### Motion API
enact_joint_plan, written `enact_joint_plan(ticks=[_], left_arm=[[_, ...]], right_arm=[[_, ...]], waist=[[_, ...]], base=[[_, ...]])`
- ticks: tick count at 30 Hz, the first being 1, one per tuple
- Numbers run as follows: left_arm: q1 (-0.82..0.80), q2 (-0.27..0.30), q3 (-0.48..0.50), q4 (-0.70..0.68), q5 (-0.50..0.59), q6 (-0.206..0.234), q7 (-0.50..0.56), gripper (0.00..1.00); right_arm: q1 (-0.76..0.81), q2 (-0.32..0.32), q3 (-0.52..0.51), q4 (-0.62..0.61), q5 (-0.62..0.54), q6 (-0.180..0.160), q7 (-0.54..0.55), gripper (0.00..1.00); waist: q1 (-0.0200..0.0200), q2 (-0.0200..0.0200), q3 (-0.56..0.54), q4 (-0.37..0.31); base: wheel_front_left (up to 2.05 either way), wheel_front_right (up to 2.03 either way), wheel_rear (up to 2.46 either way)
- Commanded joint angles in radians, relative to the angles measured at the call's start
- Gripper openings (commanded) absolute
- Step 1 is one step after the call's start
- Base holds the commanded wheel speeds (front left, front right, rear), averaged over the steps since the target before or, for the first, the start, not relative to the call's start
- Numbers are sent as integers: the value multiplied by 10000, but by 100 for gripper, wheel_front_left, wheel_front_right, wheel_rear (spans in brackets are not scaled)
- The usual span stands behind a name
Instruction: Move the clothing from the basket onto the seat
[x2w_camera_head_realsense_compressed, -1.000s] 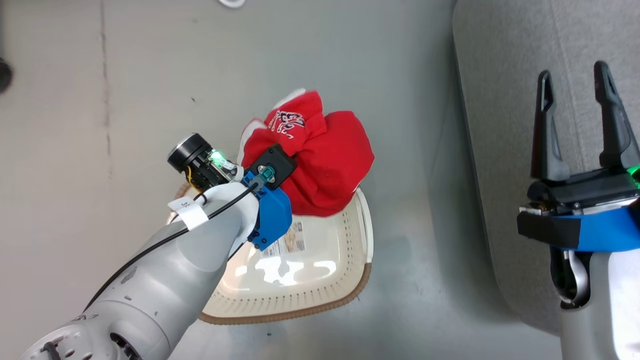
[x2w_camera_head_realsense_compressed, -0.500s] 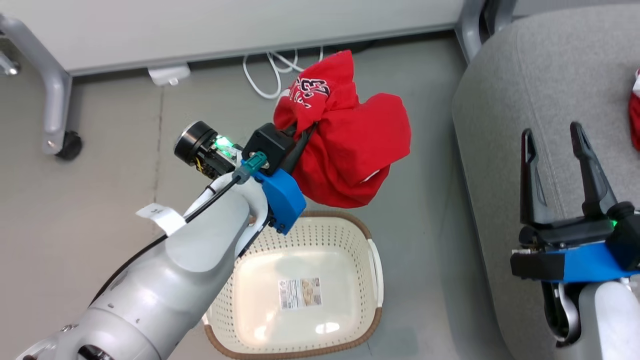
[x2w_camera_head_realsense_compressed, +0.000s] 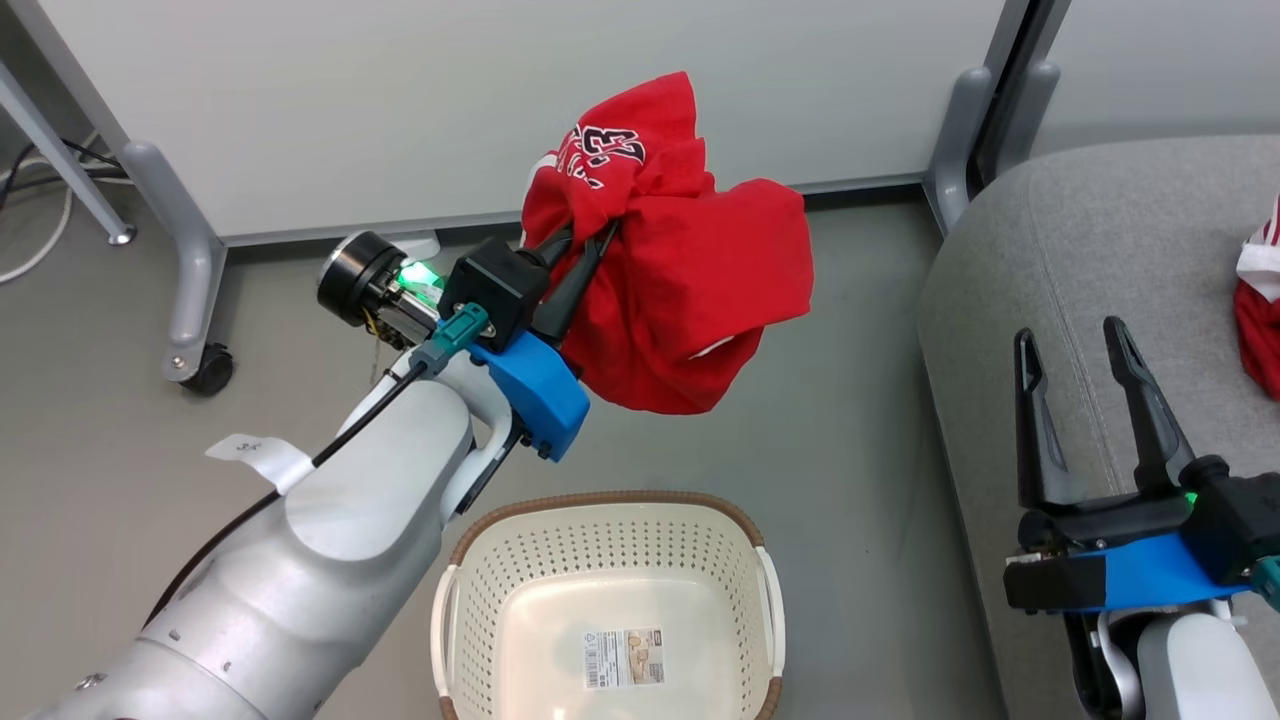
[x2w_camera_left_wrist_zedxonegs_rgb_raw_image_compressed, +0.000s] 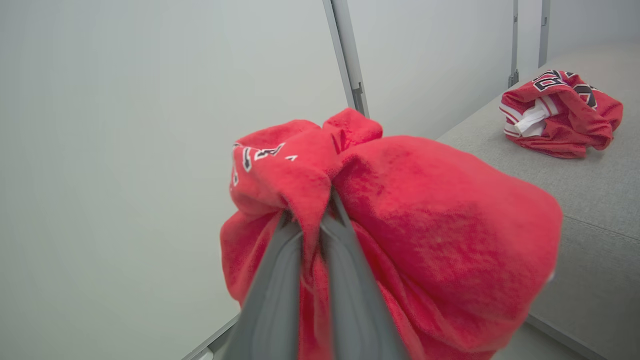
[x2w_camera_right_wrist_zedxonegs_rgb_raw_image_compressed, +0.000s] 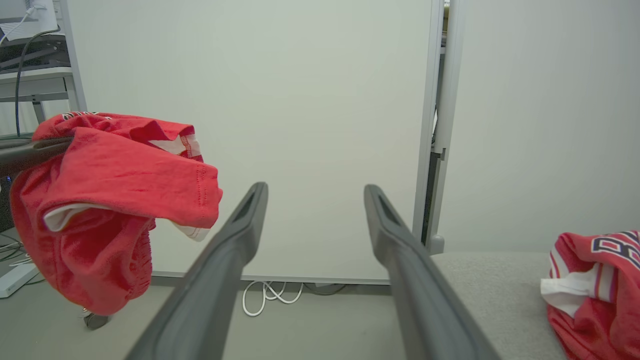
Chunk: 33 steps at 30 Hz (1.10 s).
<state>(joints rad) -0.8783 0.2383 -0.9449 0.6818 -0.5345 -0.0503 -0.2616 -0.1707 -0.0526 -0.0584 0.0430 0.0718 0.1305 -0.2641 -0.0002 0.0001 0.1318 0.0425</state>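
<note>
My right gripper goes to the red garment hanging loose from my left gripper next and pinches its free folded edge, which sticks out.
My left gripper is shut on a bunched red garment with small white print, held in the air beyond the basket's far rim. In the left wrist view the fingers pinch a fold of the garment. The cream perforated basket stands empty on the floor, its label showing on the bottom. A second red garment, a jersey with white stripe trim, lies on the grey seat. My right gripper is open and empty over the seat's near edge.
A pale partition panel on grey legs with a caster stands behind the held garment. A second panel's post rises by the seat's corner. White cable lies on the floor under the panel.
The head camera has tilted up, bringing the panel and the seat's jersey into view. My left arm has lifted the garment off the basket's rim and away from it. The right gripper stays open.
</note>
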Motion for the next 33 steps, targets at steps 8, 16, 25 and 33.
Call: enact_joint_plan(ticks=[8,16,25,33], left_arm=[[325,161,-6,-691,4,142,16,0],[428,331,-76,-1136,-64,275,183,0],[393,410,-118,-1415,-111,406,280,0],[225,359,-169,-1525,-122,434,267,0]], right_arm=[[395,28,152,130,232,5,-5,100],[499,29,300,166,351,5,-5,100],[486,30,1194,396,598,5,-5,100],[235,26,2941,1003,1037,5,-5,100]], waist=[[2,-1,-434,164],[2,-1,-521,184],[2,-1,-421,263],[2,-1,-313,366]], base=[[0,0,0],[0,0,0],[0,0,0],[0,0,0]])
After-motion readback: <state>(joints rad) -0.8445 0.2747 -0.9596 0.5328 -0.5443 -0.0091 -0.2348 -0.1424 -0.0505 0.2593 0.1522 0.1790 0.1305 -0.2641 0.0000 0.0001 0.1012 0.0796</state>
